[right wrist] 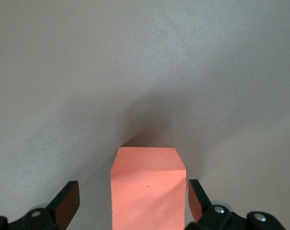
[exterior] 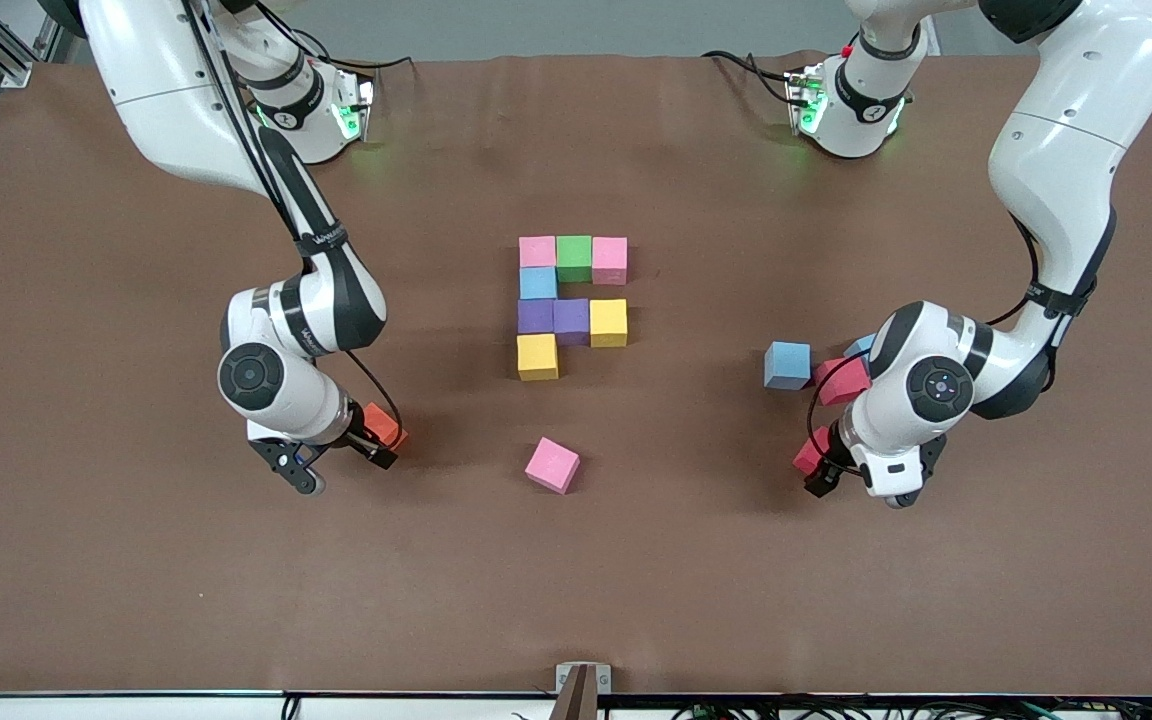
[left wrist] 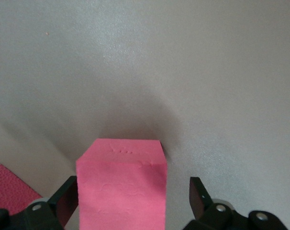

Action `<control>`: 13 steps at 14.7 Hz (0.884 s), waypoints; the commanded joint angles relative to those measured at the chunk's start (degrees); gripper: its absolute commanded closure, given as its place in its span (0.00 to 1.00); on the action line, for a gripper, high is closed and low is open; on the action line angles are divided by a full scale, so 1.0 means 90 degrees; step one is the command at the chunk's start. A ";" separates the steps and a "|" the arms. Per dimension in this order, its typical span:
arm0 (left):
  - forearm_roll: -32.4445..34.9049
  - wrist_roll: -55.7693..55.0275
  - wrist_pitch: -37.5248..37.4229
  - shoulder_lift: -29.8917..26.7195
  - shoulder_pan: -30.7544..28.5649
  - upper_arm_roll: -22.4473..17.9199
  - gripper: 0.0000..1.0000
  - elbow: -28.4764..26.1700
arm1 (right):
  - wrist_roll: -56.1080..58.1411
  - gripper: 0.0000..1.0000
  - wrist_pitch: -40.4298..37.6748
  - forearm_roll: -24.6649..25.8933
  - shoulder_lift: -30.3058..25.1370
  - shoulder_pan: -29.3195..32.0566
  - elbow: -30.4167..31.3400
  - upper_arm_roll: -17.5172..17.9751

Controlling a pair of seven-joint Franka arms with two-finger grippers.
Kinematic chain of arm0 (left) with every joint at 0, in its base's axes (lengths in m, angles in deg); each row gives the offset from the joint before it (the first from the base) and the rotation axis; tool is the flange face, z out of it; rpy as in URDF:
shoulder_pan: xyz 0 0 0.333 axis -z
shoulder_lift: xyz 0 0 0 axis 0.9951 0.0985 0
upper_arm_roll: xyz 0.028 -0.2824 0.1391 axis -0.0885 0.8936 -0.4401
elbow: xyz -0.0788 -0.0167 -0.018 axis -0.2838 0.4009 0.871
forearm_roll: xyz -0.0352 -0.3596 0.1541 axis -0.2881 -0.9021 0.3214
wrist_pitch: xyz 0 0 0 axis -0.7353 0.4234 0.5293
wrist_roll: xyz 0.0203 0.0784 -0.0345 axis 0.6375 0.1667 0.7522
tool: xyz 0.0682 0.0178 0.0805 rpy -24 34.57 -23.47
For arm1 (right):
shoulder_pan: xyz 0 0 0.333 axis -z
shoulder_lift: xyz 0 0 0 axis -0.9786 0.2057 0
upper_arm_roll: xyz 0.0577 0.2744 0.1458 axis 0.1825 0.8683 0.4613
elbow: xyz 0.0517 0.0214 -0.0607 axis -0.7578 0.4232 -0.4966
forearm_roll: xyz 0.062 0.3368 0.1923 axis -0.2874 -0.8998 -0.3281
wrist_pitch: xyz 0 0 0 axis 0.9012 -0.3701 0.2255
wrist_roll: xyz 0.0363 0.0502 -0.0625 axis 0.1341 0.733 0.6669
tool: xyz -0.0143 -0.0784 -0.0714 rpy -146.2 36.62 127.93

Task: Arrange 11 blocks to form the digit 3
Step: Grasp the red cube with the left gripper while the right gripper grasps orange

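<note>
The left gripper's fingers reach down around the sides of the red block in the left wrist view, so they would hold it if they closed now. The robot will close them.
The partly built digit 3 (exterior: 572, 300) lies mid-table: a bar of pink, green and pink blocks, a blue block, a bar of two purple and one yellow, then a yellow block (exterior: 537, 356). A loose pink block (exterior: 552, 465) lies nearer the camera. My right gripper (exterior: 381, 447) (right wrist: 131, 196) is open and straddles an orange block (exterior: 382, 422) (right wrist: 147, 191) on the table, with gaps at both fingers. My left gripper (exterior: 820, 472) (left wrist: 134, 194) is open around a red block (exterior: 808, 452) (left wrist: 121, 187), which sits close to one finger.
A blue block (exterior: 787, 365) and another red block (exterior: 842, 380) (left wrist: 6, 187) sit beside the left arm's wrist, with a pale blue edge (exterior: 861, 345) partly hidden by that arm. The brown table (exterior: 696, 560) stretches toward the camera.
</note>
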 commanded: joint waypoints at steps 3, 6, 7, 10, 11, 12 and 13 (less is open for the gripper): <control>0.0148 0.0017 0.0122 -0.0003 -0.0070 0.0048 0.16 -0.0053 | -0.0103 0.00 0.0063 0.0039 -0.0069 -0.0027 0.0189 0.0008; 0.0138 -0.0002 0.0064 -0.0032 -0.0070 0.0048 0.55 -0.0015 | -0.0103 0.00 0.0180 0.0059 -0.0078 -0.0086 0.0355 -0.0002; 0.0138 -0.0021 0.0044 -0.0052 -0.0070 0.0048 0.62 0.0005 | -0.0103 0.00 0.0180 0.0059 -0.0078 -0.0086 0.0365 -0.0002; 0.0099 -0.0070 -0.0209 -0.0120 -0.0051 0.0077 0.70 0.0054 | -0.0103 0.06 0.0180 0.0059 -0.0088 -0.0067 0.0375 -0.0002; 0.0060 -0.0061 -0.0336 -0.0178 -0.0051 0.0087 0.71 0.0093 | -0.0103 0.12 0.0180 0.0059 -0.0088 -0.0067 0.0375 -0.0002; 0.0050 -0.0061 -0.0463 -0.0208 -0.0051 0.0106 0.71 0.0141 | -0.0103 0.26 0.0180 0.0059 -0.0088 -0.0067 0.0375 -0.0002; 0.0031 -0.0090 -0.0493 -0.0218 -0.0031 0.0135 0.71 0.0171 | -0.0103 0.46 0.0170 0.0059 -0.0088 -0.0067 0.0365 -0.0002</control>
